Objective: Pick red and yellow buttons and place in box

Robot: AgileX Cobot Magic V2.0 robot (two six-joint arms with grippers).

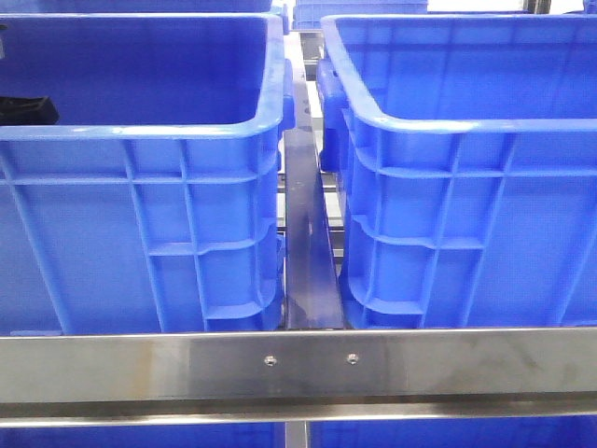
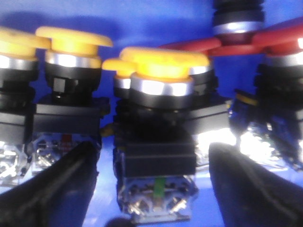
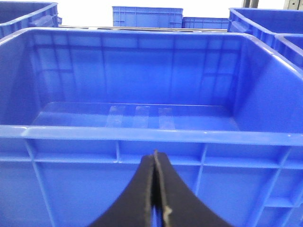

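I need to close my left gripper now, since its fingers reach down beside the black body, and closing them would hold the yellow button.
The left wrist view is filled with yellow buttons and red buttons lying on a blue crate floor. One yellow button [image 2: 163, 66] with a chrome ring and black body lies between my left gripper's [image 2: 154, 156] black fingers [image 2: 61, 184], which are open and apart from it on both sides. More yellow buttons [image 2: 71, 42] lie beside it, and red buttons [image 2: 227, 45] lie behind. My right gripper [image 3: 155, 156] is shut on nothing, just outside the near wall of an empty blue box [image 3: 142, 132]. In the front view no buttons show.
Two large blue crates stand side by side, the left crate [image 1: 140, 131] and the right crate [image 1: 466, 121], with a narrow gap between them. A steel rail [image 1: 298, 364] runs across the front. A dark piece of the left arm [image 1: 23, 110] shows inside the left crate. More crates stand behind.
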